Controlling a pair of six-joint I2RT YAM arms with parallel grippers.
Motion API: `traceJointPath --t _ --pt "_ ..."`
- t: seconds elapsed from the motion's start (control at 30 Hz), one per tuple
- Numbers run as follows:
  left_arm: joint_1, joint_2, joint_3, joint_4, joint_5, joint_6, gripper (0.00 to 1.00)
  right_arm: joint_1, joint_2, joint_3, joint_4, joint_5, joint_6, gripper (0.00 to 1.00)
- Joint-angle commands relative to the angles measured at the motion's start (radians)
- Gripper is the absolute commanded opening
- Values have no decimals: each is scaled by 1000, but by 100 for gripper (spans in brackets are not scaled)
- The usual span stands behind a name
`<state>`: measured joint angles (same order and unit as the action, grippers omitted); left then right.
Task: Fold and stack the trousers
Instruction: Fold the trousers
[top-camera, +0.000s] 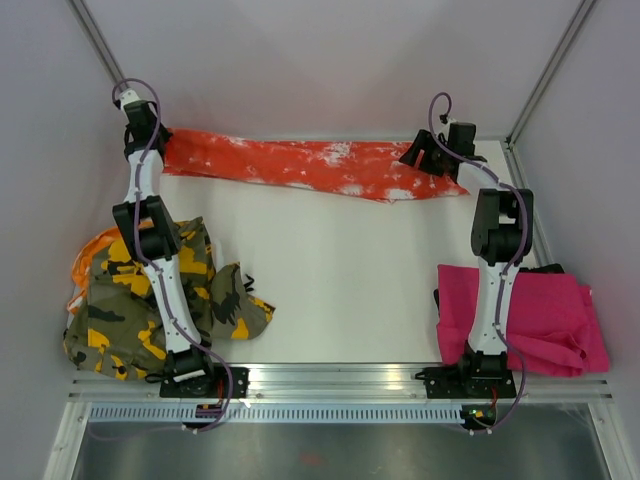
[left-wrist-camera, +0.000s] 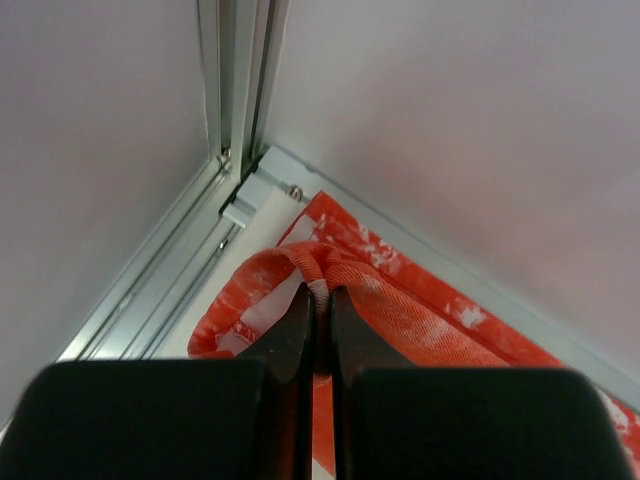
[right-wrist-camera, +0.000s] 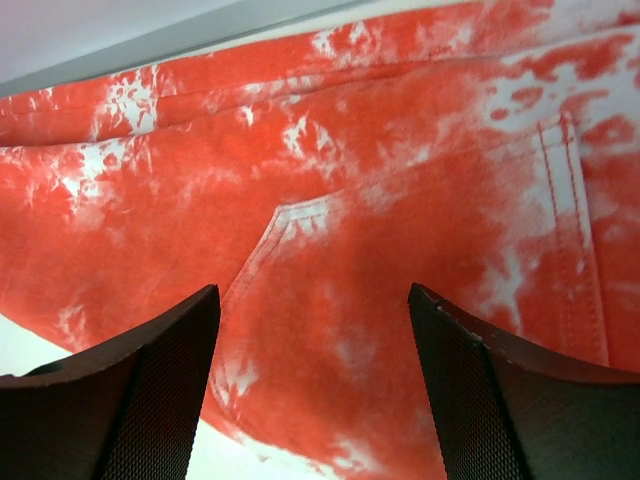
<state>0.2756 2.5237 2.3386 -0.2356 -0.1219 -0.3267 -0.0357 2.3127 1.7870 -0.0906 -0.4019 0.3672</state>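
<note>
My right gripper grabs the orange-red trousers by the pocket seam (top-camera: 414, 164) (right-wrist-camera: 300, 215) next, opposite the hem, so they can be pulled back from the far edge of the table for folding.
The orange-red trousers with white splatter (top-camera: 300, 165) lie stretched flat along the far edge of the table. My left gripper (top-camera: 160, 145) is at their left end, shut on a fold of the hem (left-wrist-camera: 318, 283) near the far left corner. My right gripper (top-camera: 425, 155) hovers open over their right end, over the pocket seam (right-wrist-camera: 300, 215); its fingers (right-wrist-camera: 160, 380) hold nothing. The camouflage trousers (top-camera: 150, 300) lie in a crumpled heap at the near left. The magenta pink trousers (top-camera: 540, 315) lie folded at the near right.
Grey enclosure walls close in on the table on the left, back and right. A metal frame post (left-wrist-camera: 235, 100) stands in the far left corner right by my left gripper. An aluminium rail (top-camera: 340, 380) runs along the near edge by the arm bases.
</note>
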Motion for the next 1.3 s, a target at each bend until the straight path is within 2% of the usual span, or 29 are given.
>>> traceJointPath --t 0.0,0.17,0.23,0.27,0.3,0.37,0.47,0.57,0.63,0.67,0.77,0.83,0.9,0.97,1.0,1.03,1.07,1.13,1.27 --pt "14 50 100 144 -19 -47 2 25 43 86 9 20 -46 82" --pt "14 104 94 116 -64 -80 8 62 76 155 11 58 -111 82" --pt "14 122 105 119 -58 -74 18 71 88 195 9 90 -122 82" --pt "14 136 119 119 -58 -74 52 72 96 206 6 125 -119 83" --pt "14 138 122 113 -59 -74 70 76 100 227 -15 159 -111 83" --pt "14 117 120 98 -59 -77 84 76 93 239 -40 234 -103 83" --pt "5 58 81 53 -48 -51 88 76 67 236 -90 258 -106 81" --pt "-48 -81 -13 21 -51 44 90 82 28 194 -150 279 -109 76" --pt "-117 -199 -57 -17 -80 132 90 91 -10 152 -167 328 -126 65" --pt "-146 -236 -103 -33 -94 156 90 92 -19 106 -167 348 -131 55" --pt "-315 -362 -214 -82 -153 224 87 92 -36 56 -199 425 -129 33" --pt "-366 -422 -302 -102 -153 212 82 92 -41 29 -201 475 -123 25" --pt "-406 -442 -361 -105 -111 151 77 89 -35 8 -201 520 -108 11" --pt "-412 -431 -423 -114 -88 98 60 85 -15 11 -201 540 -100 0" --pt "-412 -421 -435 -117 -84 68 53 80 -6 15 -201 552 -96 0" --pt "-411 -387 -447 -119 -93 57 30 77 8 15 -201 567 -82 0" --pt "-411 -367 -446 -126 -108 52 18 74 14 18 -201 566 -76 0" --pt "-408 -327 -426 -133 -151 32 3 59 19 15 -201 560 -62 0" --pt "-380 -235 -375 -136 -157 -35 2 45 13 -15 -198 545 -39 0"
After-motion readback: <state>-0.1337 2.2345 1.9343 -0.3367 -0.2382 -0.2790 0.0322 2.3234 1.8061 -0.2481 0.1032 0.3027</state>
